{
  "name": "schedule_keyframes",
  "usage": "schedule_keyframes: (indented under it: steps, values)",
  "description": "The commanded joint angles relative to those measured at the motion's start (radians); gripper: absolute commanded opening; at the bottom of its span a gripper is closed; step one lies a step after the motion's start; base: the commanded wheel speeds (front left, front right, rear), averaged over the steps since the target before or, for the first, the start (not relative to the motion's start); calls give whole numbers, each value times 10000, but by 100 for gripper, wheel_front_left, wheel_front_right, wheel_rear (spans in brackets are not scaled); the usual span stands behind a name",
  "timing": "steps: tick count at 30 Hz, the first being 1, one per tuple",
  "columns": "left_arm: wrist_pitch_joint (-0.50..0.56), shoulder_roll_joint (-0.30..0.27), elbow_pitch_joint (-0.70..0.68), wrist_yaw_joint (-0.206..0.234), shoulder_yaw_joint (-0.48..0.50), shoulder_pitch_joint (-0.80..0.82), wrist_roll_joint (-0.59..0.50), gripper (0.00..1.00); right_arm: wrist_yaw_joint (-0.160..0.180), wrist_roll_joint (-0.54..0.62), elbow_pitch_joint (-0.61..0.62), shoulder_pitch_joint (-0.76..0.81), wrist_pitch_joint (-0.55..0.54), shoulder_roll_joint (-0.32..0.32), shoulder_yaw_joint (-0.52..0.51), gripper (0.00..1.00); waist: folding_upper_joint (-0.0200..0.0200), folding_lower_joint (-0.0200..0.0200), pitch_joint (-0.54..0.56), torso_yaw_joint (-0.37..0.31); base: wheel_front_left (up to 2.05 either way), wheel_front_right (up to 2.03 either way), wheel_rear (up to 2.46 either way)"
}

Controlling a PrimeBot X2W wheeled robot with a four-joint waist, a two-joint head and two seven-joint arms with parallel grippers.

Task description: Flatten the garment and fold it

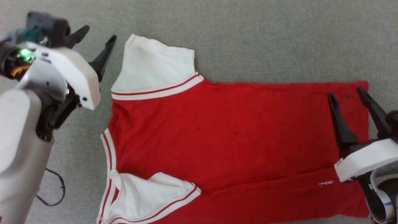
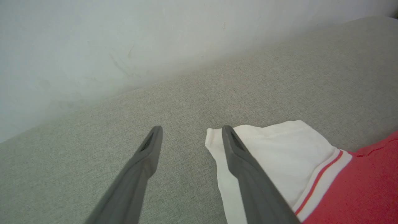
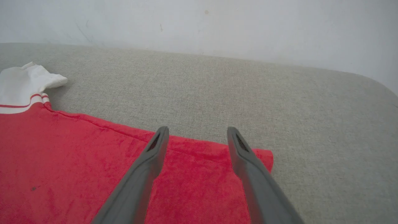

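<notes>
My left gripper should next pinch the far white sleeve (image 1: 156, 67) by its outer corner (image 1: 132, 37), and the hem edge is slightly lifted at that corner.
The garment (image 1: 230, 137) lies spread on the grey cloth surface, plain red side up, collar end at the left, hem at the right. Its far white sleeve (image 1: 155, 67) is laid out flat; the near white sleeve (image 1: 149, 194) is folded over onto the red body. My left gripper (image 1: 99, 32) hovers open just left of the far sleeve's corner (image 2: 214, 140), holding nothing. Over the hem's far corner (image 3: 261, 157) my right gripper (image 1: 346, 91) is open too, and empty.
A pale wall (image 2: 124, 40) rises behind the far edge of the grey surface (image 1: 248, 37). Bare cloth stretches beyond the garment and to its right (image 3: 326, 140). A thin dark cable (image 1: 57, 189) loops beside my left forearm.
</notes>
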State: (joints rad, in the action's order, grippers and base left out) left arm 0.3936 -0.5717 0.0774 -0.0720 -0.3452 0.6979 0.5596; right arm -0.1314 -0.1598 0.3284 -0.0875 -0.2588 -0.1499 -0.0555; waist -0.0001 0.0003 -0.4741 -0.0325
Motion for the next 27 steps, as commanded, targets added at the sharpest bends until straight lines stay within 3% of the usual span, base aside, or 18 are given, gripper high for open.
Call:
schedule_keyframes:
  steps: [1, 8, 20, 21, 22, 23, 27]
  values:
    - [450, -73, 226, -130, -137, 320, 168, 100, 7, 53, -71, -209, 83, 38, 47, 100, 1, -3, -386, -326, 0, 0, 0]
    - [2267, -196, 725, -347, -417, 1283, 1002, 100, 7, 87, -274, -313, 50, 38, 205, 100, 1, -3, -742, -648, 0, 0, 0]
    - [4915, -482, 1064, -171, -967, 1839, 1472, 100, 7, 49, -450, -434, 154, 77, 297, 100, 1, -3, -1346, -1030, 0, 0, 0]
    - [5205, -495, 1029, -193, -1043, 1775, 1618, 88, 7, 50, -459, -440, 168, 86, 283, 100, 1, -3, -1372, -1042, 0, 0, 0]
    - [5412, -525, 956, -235, -1119, 1718, 1739, 30, 7, 52, -468, -445, 179, 91, 269, 100, 1, -3, -1396, -1051, 0, 0, 0]
    - [5537, -553, 892, -265, -1160, 1653, 1849, 0, 7, 54, -476, -450, 192, 93, 262, 100, 1, -3, -1419, -1059, 0, 0, 0]
    - [5577, -632, 702, -248, -1112, 1427, 2057, 0, 7, 65, -539, -500, 208, 103, 239, 100, 1, -3, -1430, -1042, 0, 0, 0]
